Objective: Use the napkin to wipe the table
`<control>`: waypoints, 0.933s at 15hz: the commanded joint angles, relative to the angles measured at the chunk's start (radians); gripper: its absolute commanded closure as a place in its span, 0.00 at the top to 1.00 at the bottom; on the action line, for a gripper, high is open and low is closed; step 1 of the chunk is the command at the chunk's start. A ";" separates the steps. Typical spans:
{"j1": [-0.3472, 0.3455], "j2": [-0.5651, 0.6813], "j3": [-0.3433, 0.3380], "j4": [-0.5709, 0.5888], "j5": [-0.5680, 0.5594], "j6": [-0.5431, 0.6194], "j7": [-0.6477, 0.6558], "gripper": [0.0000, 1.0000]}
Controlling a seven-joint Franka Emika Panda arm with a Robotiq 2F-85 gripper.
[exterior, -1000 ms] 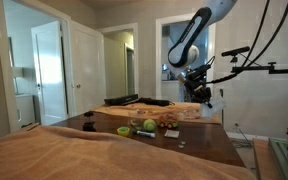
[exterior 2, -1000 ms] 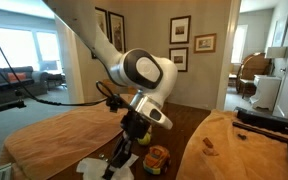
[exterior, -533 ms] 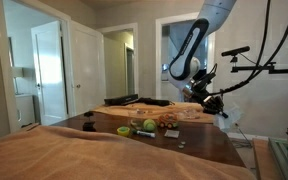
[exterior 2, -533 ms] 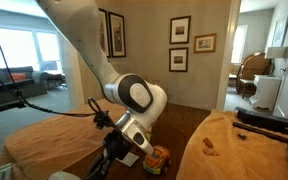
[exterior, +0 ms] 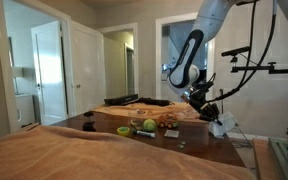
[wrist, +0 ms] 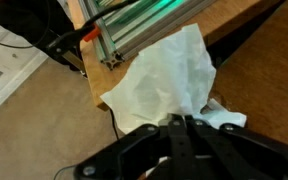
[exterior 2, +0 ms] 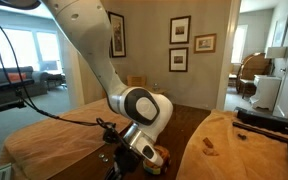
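Note:
The white napkin (exterior: 223, 123) (wrist: 167, 72) hangs past the brown table's edge, so my gripper moves the napkin inward over the tabletop next, before it releases it.
The white crumpled napkin (wrist: 167, 72) fills the middle of the wrist view and is held in the air by my gripper at the dark brown table (wrist: 269, 95)'s edge, partly hanging past it. My gripper (wrist: 184, 122) is shut on the napkin's near part. In an exterior view the gripper (exterior: 213, 112) is low over the table's (exterior: 199, 146) far right end, with the white napkin (exterior: 223, 123) below it. In an exterior view the arm bends down and the gripper (exterior 2: 114, 165) is near the bottom edge; the napkin is hidden there.
A green round item (exterior: 124, 130) and other small things (exterior: 164, 127) sit mid-table. An aluminium frame with a green strip (wrist: 134, 25) and cables stand beyond the table edge. Tan cloth-covered surfaces (exterior 2: 234, 150) flank the arm.
The arm has come down and swung toward the table's end, carrying the napkin from above the table to its edge.

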 commanded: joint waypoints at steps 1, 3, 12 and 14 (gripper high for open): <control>-0.024 0.017 -0.004 0.005 0.009 0.156 -0.039 0.01; -0.036 0.014 -0.007 -0.018 0.011 0.272 -0.067 0.01; -0.086 -0.045 -0.008 -0.117 0.035 0.632 -0.254 0.01; -0.096 -0.060 -0.005 -0.146 0.044 0.726 -0.299 0.01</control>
